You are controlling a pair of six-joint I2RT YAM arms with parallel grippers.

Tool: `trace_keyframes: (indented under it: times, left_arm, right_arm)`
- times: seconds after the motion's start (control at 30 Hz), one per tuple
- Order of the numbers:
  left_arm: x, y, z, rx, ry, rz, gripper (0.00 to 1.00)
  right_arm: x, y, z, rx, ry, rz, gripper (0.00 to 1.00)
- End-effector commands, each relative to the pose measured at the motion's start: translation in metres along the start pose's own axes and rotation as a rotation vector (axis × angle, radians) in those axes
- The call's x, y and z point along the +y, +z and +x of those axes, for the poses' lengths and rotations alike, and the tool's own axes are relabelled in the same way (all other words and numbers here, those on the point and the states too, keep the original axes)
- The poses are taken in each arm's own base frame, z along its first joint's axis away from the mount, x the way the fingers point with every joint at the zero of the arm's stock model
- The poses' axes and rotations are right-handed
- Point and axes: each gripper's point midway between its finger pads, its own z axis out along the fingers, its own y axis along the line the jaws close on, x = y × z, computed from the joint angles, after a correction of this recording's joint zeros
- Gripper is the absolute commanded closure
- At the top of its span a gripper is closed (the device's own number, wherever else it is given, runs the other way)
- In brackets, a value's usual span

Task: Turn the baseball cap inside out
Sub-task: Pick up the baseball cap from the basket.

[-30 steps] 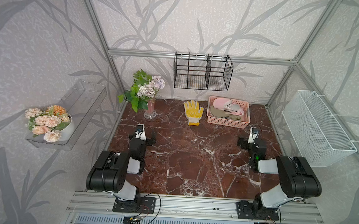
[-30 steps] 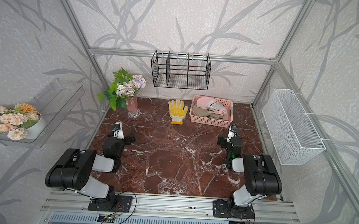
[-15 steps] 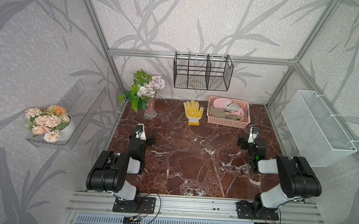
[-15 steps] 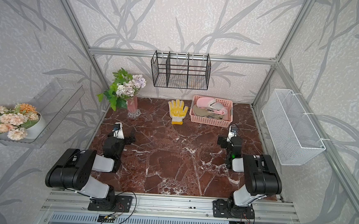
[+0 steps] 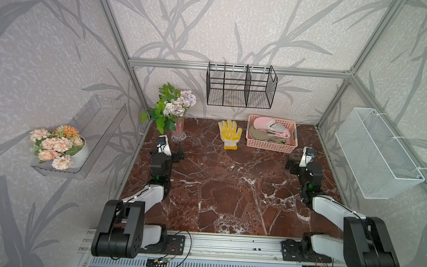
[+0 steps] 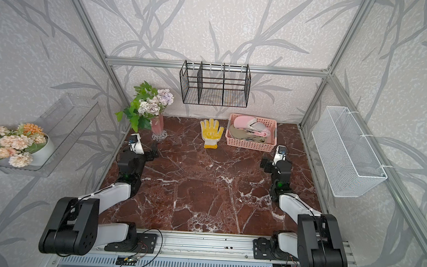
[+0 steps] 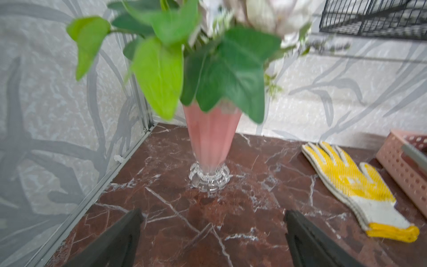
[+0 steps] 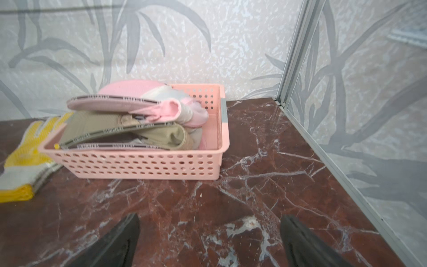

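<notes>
The pink cap needs to be turned inside out, so the right gripper should grip the cap's near rim beside its visor and leave the visor to the left gripper.
Folded baseball caps lie stacked in a pink perforated basket (image 5: 270, 149) (image 8: 138, 164) at the back right of the marble table. A pink baseball cap (image 5: 267, 122) (image 6: 246, 121) (image 8: 129, 91) is on top, with a khaki cap (image 5: 265, 137) (image 8: 97, 124) under it. My right gripper (image 5: 299, 162) (image 8: 209, 225) is open and empty, low over the table a short way in front of the basket's right end. My left gripper (image 5: 172, 150) (image 7: 213, 222) is open and empty too, facing the vase at the back left.
A pink vase of flowers (image 5: 178, 130) (image 7: 211, 143) stands close ahead of the left gripper. A yellow-and-white work glove (image 5: 229, 135) (image 7: 351, 180) lies left of the basket. On the walls hang a black wire rack (image 5: 240, 87), a white mesh basket (image 5: 376, 154) and a clear shelf (image 5: 99, 117).
</notes>
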Motion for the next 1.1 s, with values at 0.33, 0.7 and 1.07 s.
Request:
trace_keyframes:
  times: [0.33, 0.7, 1.07]
  left_arm:
    - [-0.051, -0.025, 0.015, 0.246, -0.235, 0.134, 0.00]
    - [-0.065, -0.031, 0.012, 0.262, -0.202, 0.219, 0.00]
    - [-0.066, -0.029, 0.016, 0.277, -0.195, 0.222, 0.00]
  right_arm:
    - [0.028, 0.033, -0.007, 0.468, 0.143, -0.149, 0.04]
    - [0.025, 0.094, -0.019, 0.491, 0.208, -0.243, 0.41]
    - [0.029, 0.144, -0.005, 0.542, 0.215, -0.276, 0.48]
